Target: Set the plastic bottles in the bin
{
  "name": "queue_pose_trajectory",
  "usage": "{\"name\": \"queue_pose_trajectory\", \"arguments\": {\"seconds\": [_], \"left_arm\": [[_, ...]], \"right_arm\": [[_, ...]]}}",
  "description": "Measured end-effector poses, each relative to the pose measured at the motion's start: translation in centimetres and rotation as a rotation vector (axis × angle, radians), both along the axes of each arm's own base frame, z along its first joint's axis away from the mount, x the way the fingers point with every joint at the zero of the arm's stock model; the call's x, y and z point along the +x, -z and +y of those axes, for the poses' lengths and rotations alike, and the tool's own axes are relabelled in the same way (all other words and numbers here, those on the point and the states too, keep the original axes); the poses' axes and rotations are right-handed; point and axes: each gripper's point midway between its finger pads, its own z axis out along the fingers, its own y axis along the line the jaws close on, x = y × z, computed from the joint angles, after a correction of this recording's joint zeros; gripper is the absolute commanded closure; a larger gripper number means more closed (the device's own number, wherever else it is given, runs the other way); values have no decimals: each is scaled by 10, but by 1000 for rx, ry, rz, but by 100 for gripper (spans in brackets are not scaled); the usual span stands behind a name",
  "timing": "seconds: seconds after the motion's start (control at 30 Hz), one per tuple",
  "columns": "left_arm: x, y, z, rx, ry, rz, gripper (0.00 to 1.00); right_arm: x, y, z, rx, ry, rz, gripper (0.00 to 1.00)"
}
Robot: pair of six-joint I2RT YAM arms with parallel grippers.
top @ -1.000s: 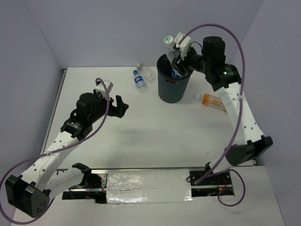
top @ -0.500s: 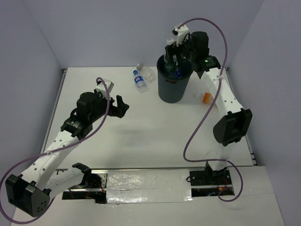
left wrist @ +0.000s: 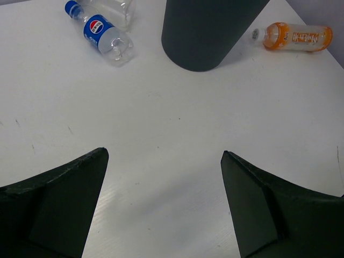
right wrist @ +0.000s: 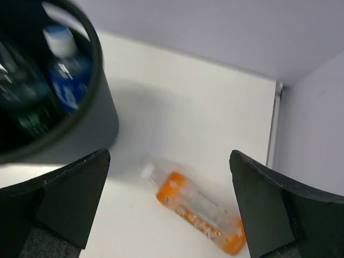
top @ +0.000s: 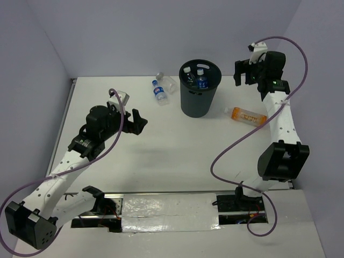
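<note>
The base of the orange bottle needs to stay free to enter the bin (top: pixel 199 102) first, so my right gripper will next grab the bottle (top: pixel 235 113) across its body around the middle.
The dark grey bin (top: pixel 199 102) stands at the back centre with a blue-labelled and a clear plastic bottle (top: pixel 201 80) inside. On the table left of it lie a blue-label bottle (top: pixel 159 92) and a clear bottle (top: pixel 168 82). To its right lies an orange bottle (top: pixel 245 115). My right gripper (top: pixel 243 75) hangs open and empty, high to the right of the bin, above the orange bottle (right wrist: pixel 196 207). My left gripper (top: pixel 138 121) is open over bare table, well short of the bin (left wrist: pixel 207 32) and the blue-label bottle (left wrist: pixel 99 32).
Lilac walls close the table at the back and both sides. The table's right edge (right wrist: pixel 275 123) runs just past the orange bottle. A purple cable loops off each arm.
My right gripper opened and let a clear bottle fall into the bin, then swung right, away from the rim. The left arm has not moved.
</note>
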Motion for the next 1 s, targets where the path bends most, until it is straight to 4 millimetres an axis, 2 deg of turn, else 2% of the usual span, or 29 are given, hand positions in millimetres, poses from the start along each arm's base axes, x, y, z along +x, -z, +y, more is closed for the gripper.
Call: {"name": "queue_pose_trajectory", "arguments": {"seconds": [0.03, 0.13, 0.23, 0.33, 0.4, 0.5, 0.67, 0.8, 0.9, 1.0], "left_arm": [[0, 0, 0, 0, 0, -1, 1], [0, 0, 1, 2, -4, 0, 1], [1, 2, 1, 4, -6, 5, 1], [3, 6, 0, 10, -5, 18, 0], [3, 8, 0, 11, -5, 21, 0], [3, 8, -1, 10, -3, 22, 1], [4, 10, -2, 13, 2, 31, 1], [6, 16, -4, 18, 8, 49, 1], [7, 18, -6, 20, 13, 57, 1], [7, 18, -6, 19, 17, 58, 1]], "right_arm": [[-2, 11, -6, -29, 17, 23, 0], [-13, 63, -15, -156, -20, 131, 0], [-36, 123, -20, -336, -153, 263, 0], [-58, 166, -28, -504, -285, 370, 1], [-59, 181, -36, -603, -337, 406, 1], [-49, 204, -50, -719, -378, 447, 1], [-37, 251, -63, -802, -439, 555, 1], [-26, 278, -73, -858, -449, 624, 2], [-19, 290, -81, -899, -445, 659, 4], [-9, 288, -86, -926, -428, 658, 10]]}}
